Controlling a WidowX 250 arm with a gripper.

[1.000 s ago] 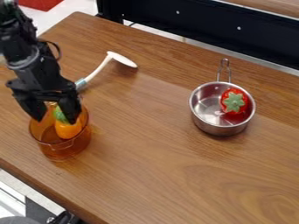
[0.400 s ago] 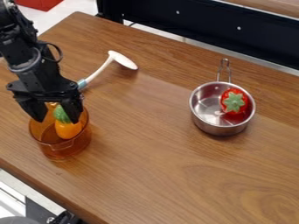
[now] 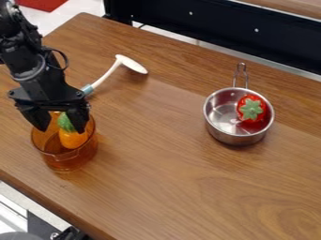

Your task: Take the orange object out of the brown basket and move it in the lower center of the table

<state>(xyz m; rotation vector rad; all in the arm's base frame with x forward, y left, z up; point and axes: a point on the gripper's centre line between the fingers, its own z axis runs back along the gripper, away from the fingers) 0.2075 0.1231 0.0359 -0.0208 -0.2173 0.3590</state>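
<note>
My gripper picks up the orange object by its green top above the round body next, to move it out to the lower center of the table.
The black gripper [image 3: 61,126] hangs at the left, over the mouth of a transparent amber-brown container [image 3: 65,159], its two fingers spread apart. Inside that container is the orange object [image 3: 73,139], which has a green top. The right finger stands close beside the green top; whether they touch I cannot tell. The left finger is over the container's left side, apart from the object. The wooden table [image 3: 188,183] carries the container near its left front edge.
A metal pot [image 3: 235,137] stands at the right with a red, green-topped toy [image 3: 251,108] in it, its handle pointing to the back. A white utensil [image 3: 108,74] lies just behind the container, beside the gripper.
Compared with a second ago, the gripper has shifted slightly, and more of the green top shows beside the right finger. The container, the orange object and the pot have not moved.
</note>
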